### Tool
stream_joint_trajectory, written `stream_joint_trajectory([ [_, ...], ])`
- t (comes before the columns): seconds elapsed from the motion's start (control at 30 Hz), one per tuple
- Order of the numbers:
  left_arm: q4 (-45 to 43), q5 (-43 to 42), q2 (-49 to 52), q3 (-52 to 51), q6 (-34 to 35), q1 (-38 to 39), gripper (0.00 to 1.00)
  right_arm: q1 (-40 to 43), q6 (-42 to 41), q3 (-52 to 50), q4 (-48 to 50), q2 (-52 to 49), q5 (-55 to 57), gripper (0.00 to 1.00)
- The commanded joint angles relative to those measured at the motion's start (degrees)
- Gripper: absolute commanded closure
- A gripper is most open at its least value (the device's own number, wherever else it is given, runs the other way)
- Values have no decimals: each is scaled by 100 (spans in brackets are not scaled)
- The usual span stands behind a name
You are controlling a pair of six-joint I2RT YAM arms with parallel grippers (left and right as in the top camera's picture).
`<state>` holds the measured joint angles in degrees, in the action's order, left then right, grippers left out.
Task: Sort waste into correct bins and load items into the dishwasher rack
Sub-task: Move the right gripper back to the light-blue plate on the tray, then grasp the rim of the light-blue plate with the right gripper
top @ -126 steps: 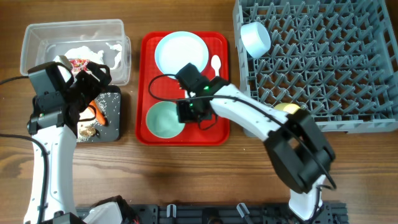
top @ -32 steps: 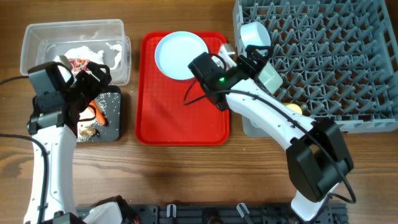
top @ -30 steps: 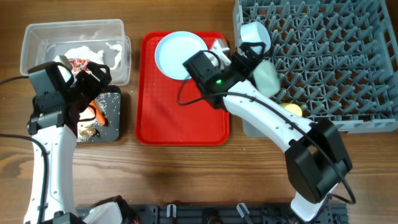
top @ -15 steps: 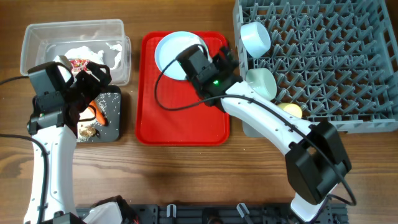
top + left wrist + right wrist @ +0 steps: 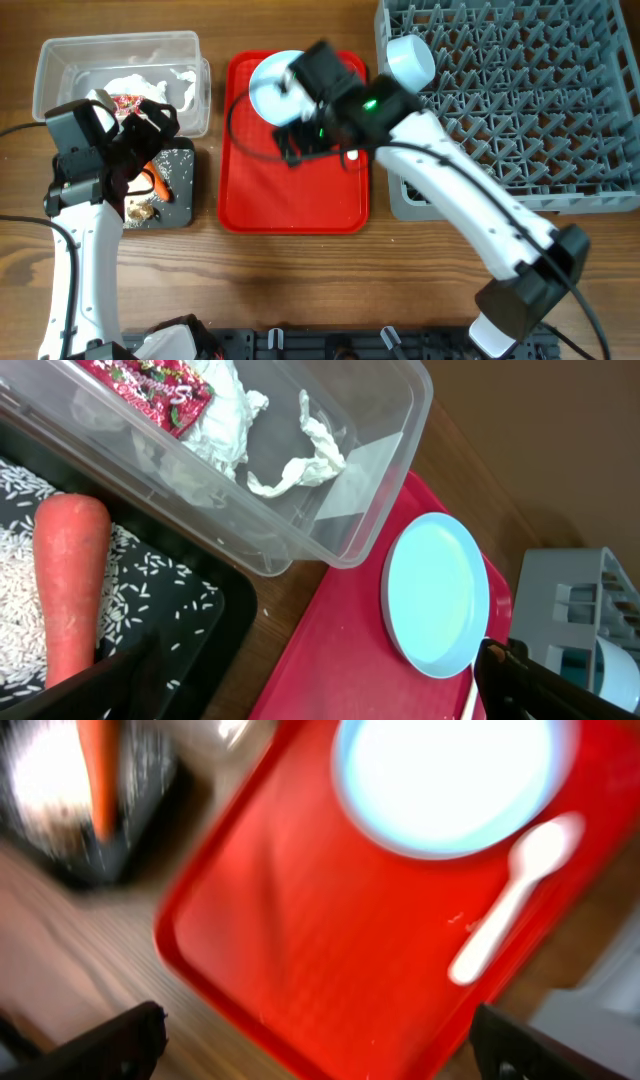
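My right gripper is to grab the pale blue plate's rim on the spoon side. The opposite edge then stays free to load into the rack.
My right gripper hangs open over the red tray, with nothing between its fingers. Under it lie the pale blue plate and the white spoon. A small blue bowl sits in the grey rack. The arm hides the green bowl and the yellow cup. My left gripper is open and empty above the black tray, which holds the carrot and rice. The clear tub contains the red wrapper and crumpled paper.
The flat red serving tray lies between the two bins and the rack. A brown scrap sits in the black tray. Bare wooden table runs along the front.
My right gripper left the green bowl in the rack and swung back left over the red tray. The left arm has not moved.
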<state>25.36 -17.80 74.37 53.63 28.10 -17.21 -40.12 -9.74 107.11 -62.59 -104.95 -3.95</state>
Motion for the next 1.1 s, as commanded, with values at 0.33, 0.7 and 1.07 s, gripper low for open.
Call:
stream_joint_trajectory([
  [0.33,-20,33,-66,103,-87,-22,0,922,-1576,866,1462,-2218,-1460,0],
  [0.7,-20,33,-66,103,-87,-22,0,970,-3106,837,1237,-2955,232,37],
  [1.07,-20,33,-66,103,-87,-22,0,970,-3248,197,1687,-3163,389,69],
])
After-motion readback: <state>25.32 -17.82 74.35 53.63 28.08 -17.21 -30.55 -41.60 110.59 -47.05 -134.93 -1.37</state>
